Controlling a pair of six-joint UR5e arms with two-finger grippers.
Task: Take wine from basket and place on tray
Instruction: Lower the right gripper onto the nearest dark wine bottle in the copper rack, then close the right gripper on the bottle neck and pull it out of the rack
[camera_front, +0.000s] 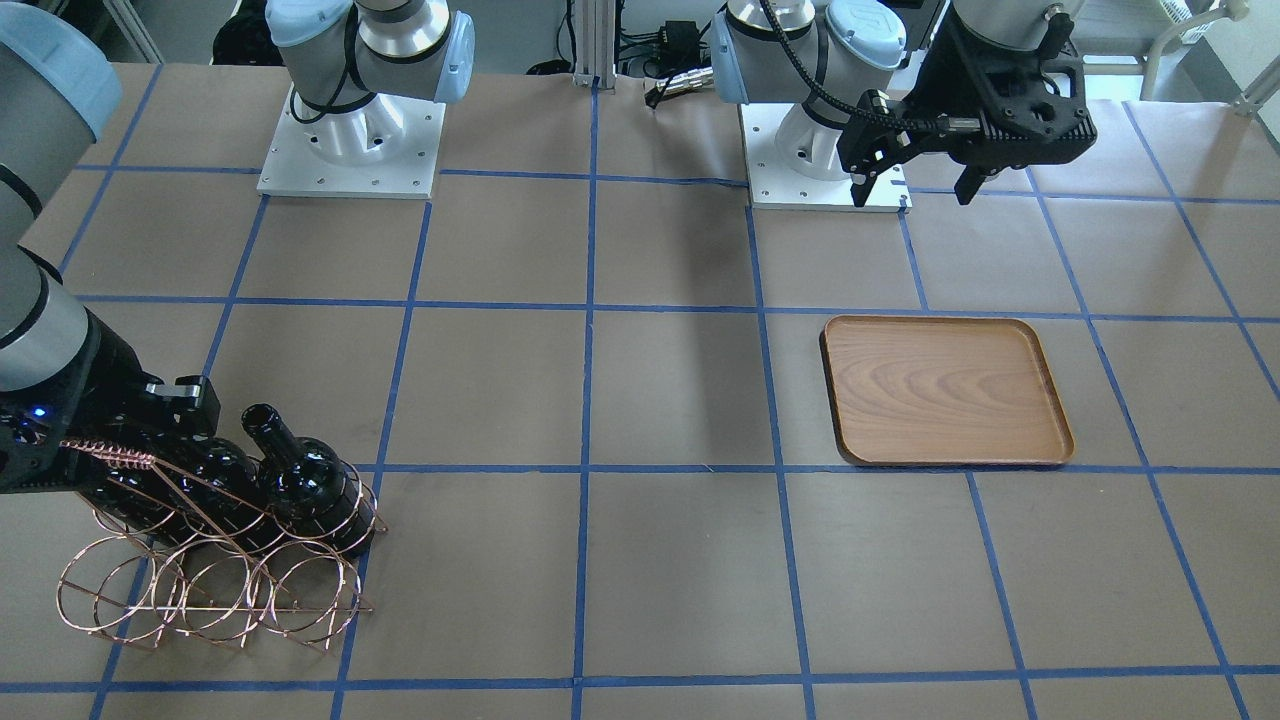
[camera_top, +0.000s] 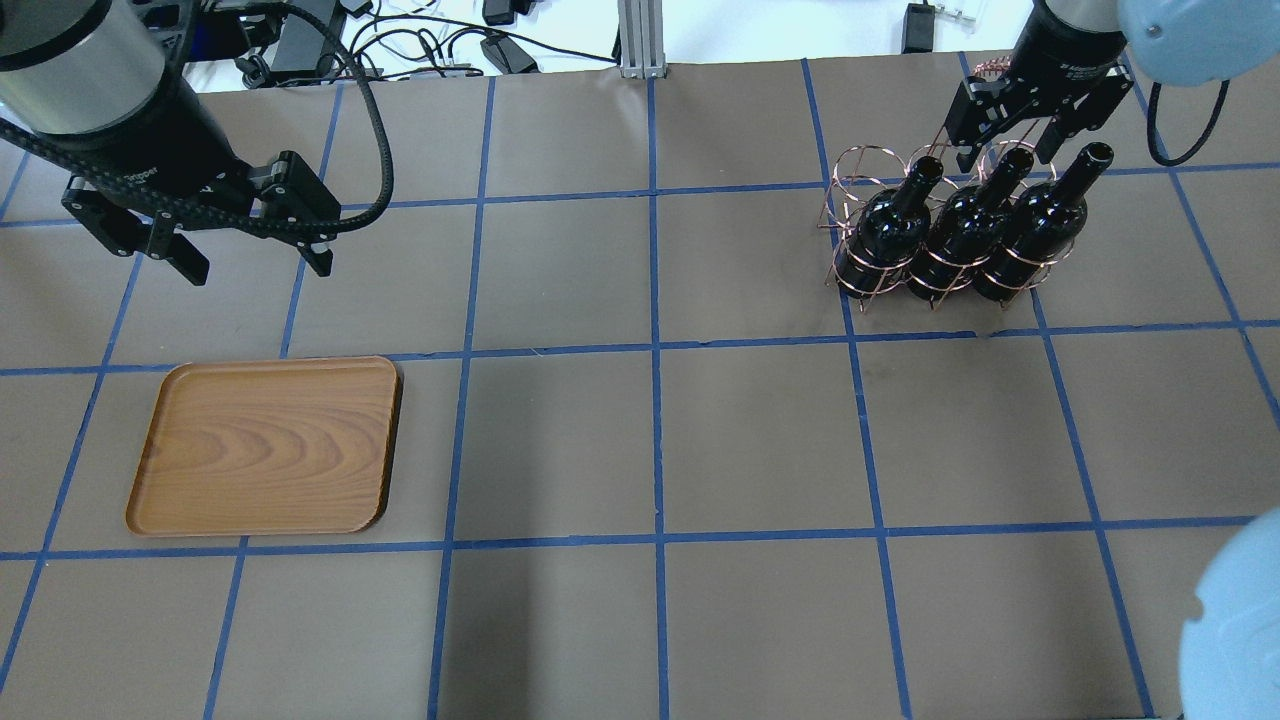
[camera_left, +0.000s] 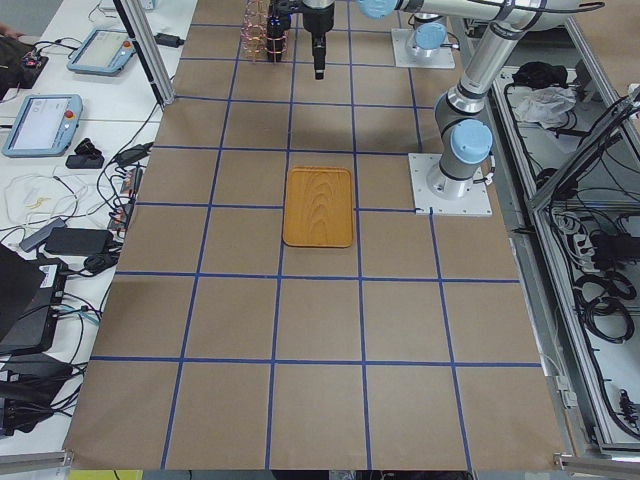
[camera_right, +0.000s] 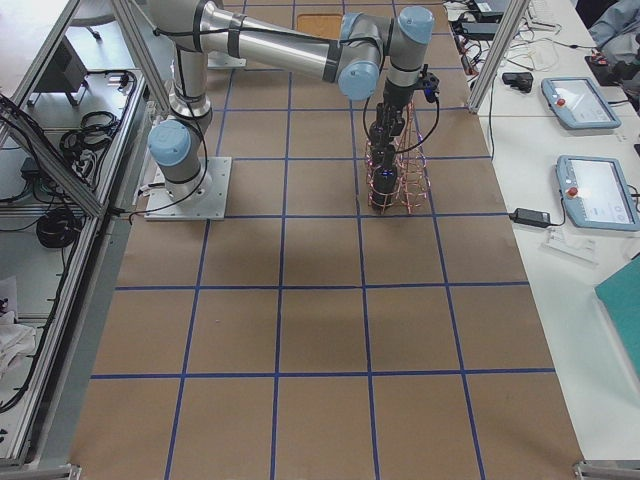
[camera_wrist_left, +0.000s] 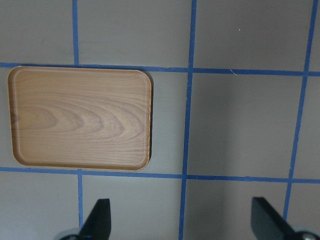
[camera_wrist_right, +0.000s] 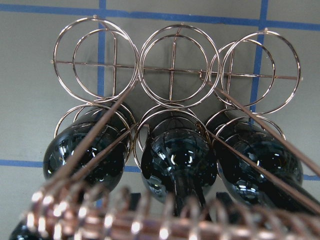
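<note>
I should next grab the middle near-black bottle by its neck (camera_wrist_right: 183, 185) with my right gripper. Then I can carry the wine from the basket to the tray.
Three near-black wine bottles stand side by side in the copper wire basket (camera_top: 850, 175) at the far right of the table: left (camera_top: 885, 235), middle (camera_top: 960, 235) and right (camera_top: 1035, 225). My right gripper (camera_top: 1007, 155) is low over the basket, its jaws open on either side of the middle bottle's neck and not closed on it. In the right wrist view the middle bottle (camera_wrist_right: 177, 160) sits centred below the coiled handle bar (camera_wrist_right: 150, 220). The wooden tray (camera_top: 265, 445) lies empty at the near left. My left gripper (camera_top: 256, 268) hangs open and empty above the table beyond the tray.
The basket's three outer rings (camera_wrist_right: 172, 65) are empty. Blue tape lines grid the brown table. Cables and an aluminium post (camera_top: 635, 40) sit along the far edge. The left arm's base plate (camera_front: 830, 170) is behind the tray.
</note>
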